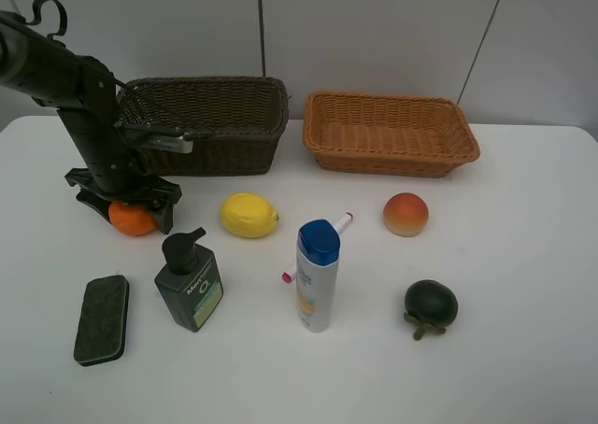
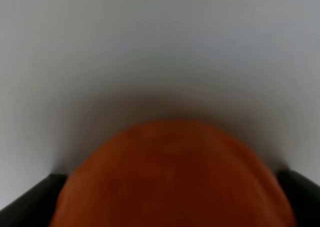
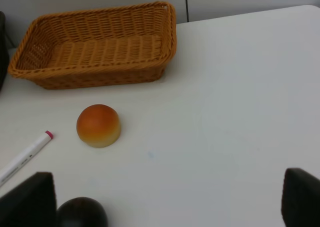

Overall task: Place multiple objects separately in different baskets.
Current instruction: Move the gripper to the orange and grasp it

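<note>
My left gripper should close on the orange [image 1: 132,219] now, because its fingers are on either side of the orange. Closing now would hold it.
An orange [image 1: 132,219] rests on the white table in front of the dark brown basket [image 1: 224,148]. My left gripper [image 1: 126,203] is lowered over it, open, with one finger [image 2: 25,202] on each side of the orange [image 2: 175,177]. My right gripper [image 3: 167,202] is open and empty, hanging above the table near the dark mangosteen [image 3: 82,213]. On the table lie a lemon [image 1: 249,215], a peach [image 1: 405,214], the mangosteen [image 1: 431,304], a green pump bottle [image 1: 190,282], a black eraser [image 1: 102,318], a blue-capped white bottle [image 1: 317,275] and a marker [image 1: 341,221]. The tan basket [image 1: 392,158] is empty.
Both baskets stand side by side at the back of the table, against the grey wall. The left arm [image 1: 89,116] leans in front of the dark basket's left end. The right wrist view also holds the peach [image 3: 98,125], the marker [image 3: 22,157] and the tan basket [image 3: 100,77].
</note>
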Available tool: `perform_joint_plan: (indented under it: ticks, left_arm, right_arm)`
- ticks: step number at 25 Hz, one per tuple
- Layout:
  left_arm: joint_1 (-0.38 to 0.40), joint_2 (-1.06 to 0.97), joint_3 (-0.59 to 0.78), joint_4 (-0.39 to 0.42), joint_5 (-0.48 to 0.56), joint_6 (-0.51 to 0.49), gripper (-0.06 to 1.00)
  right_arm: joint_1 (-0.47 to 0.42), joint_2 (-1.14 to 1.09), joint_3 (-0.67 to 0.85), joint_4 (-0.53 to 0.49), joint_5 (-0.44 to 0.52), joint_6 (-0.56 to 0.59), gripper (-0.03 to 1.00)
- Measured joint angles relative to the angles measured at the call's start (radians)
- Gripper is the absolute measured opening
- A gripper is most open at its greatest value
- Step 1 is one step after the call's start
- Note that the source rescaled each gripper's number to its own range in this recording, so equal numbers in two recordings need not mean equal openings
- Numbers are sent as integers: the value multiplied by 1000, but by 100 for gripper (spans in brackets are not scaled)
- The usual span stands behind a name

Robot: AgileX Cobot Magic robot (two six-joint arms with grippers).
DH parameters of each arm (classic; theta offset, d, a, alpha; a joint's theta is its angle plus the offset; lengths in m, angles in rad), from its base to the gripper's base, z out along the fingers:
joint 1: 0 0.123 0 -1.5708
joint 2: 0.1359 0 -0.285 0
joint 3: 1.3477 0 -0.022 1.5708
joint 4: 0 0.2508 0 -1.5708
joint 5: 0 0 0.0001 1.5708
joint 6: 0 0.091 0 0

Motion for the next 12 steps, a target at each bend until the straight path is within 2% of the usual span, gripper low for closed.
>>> perform_joint_plan:
  ticks: [2, 4, 12]
  left_arm:
    - [0, 0, 0, 0, 0, -3, 95]
    - [0, 0, 0, 3, 3, -6, 75]
    - [0, -17, -5, -7, 54, -3, 75]
  right_arm:
    - [0, 0, 0, 0, 0, 0, 100]
    - [0, 0, 0, 0, 0, 0, 100]
    - [0, 0, 0, 0, 0, 0, 100]
